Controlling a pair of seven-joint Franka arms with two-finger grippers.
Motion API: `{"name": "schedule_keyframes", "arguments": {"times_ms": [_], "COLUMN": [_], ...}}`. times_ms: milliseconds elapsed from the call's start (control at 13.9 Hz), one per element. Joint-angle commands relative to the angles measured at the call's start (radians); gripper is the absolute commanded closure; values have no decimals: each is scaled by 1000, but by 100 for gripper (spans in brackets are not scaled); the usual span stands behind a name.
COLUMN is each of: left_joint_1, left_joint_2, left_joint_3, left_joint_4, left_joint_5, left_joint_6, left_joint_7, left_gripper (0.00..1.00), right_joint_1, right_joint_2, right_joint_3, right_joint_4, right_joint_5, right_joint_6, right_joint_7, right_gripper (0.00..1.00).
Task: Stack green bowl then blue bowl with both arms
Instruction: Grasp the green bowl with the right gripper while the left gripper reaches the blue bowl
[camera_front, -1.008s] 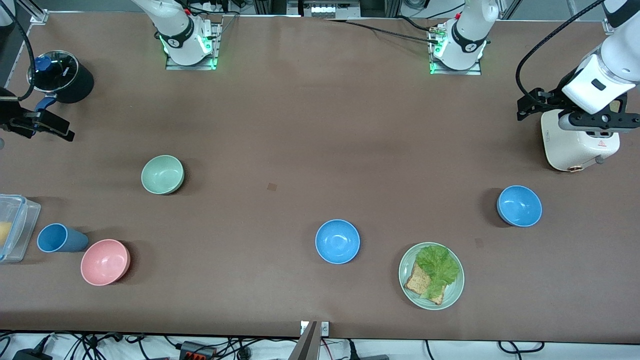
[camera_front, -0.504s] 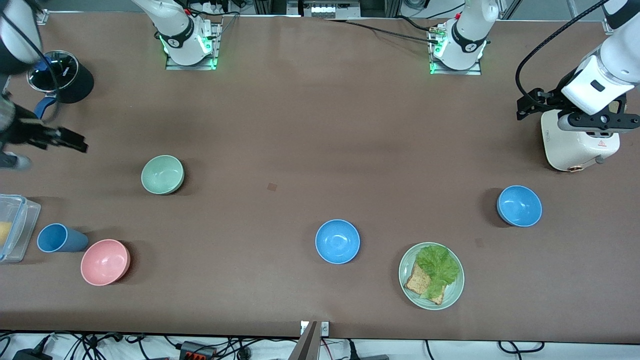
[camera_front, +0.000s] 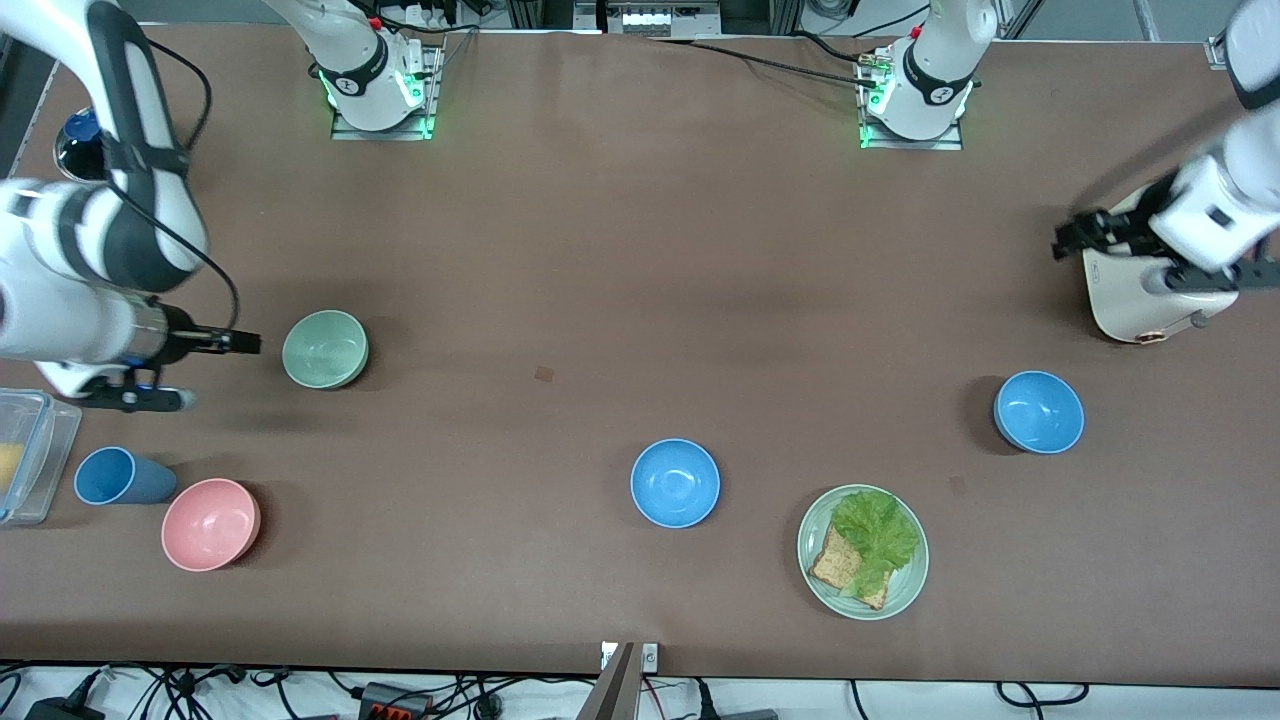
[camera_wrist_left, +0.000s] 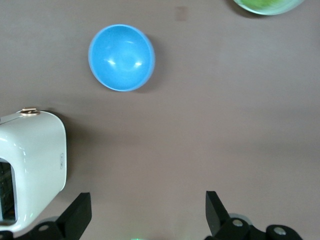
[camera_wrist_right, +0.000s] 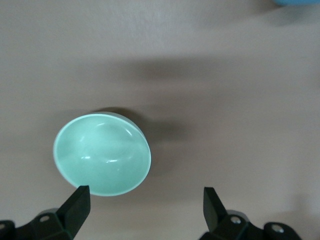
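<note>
The blue bowl beside the white appliance needs to go inside the green bowl (camera_front: 325, 348), so my left gripper will grab it next by its rim (camera_front: 999, 406).
The green bowl (camera_front: 325, 348) sits upright toward the right arm's end of the table; it also shows in the right wrist view (camera_wrist_right: 102, 154). My right gripper (camera_front: 205, 372) is open and empty, over the table just beside the green bowl, with one fingertip (camera_wrist_right: 77, 202) near its rim. One blue bowl (camera_front: 1038, 411) sits toward the left arm's end, and shows in the left wrist view (camera_wrist_left: 121, 57). A second blue bowl (camera_front: 675, 483) sits mid-table. My left gripper (camera_front: 1160, 262) is open and empty over the white appliance's edge.
A white appliance (camera_front: 1150, 300) stands at the left arm's end. A plate with bread and lettuce (camera_front: 815, 575) lies beside the middle blue bowl. A pink bowl (camera_front: 210, 523), a blue cup (camera_front: 120, 476) and a clear container (camera_front: 25, 455) sit at the right arm's end.
My right arm has swung in from the table's end and brought its gripper next to the green bowl. My left gripper has shifted slightly over the appliance. The bowls have not moved.
</note>
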Motion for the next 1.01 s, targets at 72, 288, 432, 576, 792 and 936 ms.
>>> {"name": "schedule_keyframes", "arguments": {"times_ms": [72, 288, 432, 576, 792, 936], "left_joint_1": [90, 145, 155, 158, 158, 159], "left_joint_2": [209, 347, 416, 482, 548, 559], "left_joint_3": [2, -1, -1, -1, -1, -1], "left_joint_4": [10, 3, -23, -22, -19, -17], "left_joint_5": [-18, -18, -15, -12, -9, -9], "left_joint_6": [211, 405, 550, 644, 759, 765], "left_joint_7": [16, 18, 18, 18, 20, 41], "left_gripper": [0, 0, 0, 0, 0, 11], "right_joint_1": [1, -2, 1, -2, 7, 15], "right_joint_2": [69, 126, 140, 148, 146, 139], "right_joint_3": [4, 4, 7, 9, 10, 44], "right_joint_4": [-84, -85, -87, -87, -78, -27], "right_joint_5": [-11, -6, -3, 0, 0, 3], "right_joint_6": [106, 115, 108, 106, 95, 56], "right_joint_7": [10, 12, 18, 18, 6, 9], "right_gripper": [0, 5, 42, 79, 100, 100]}}
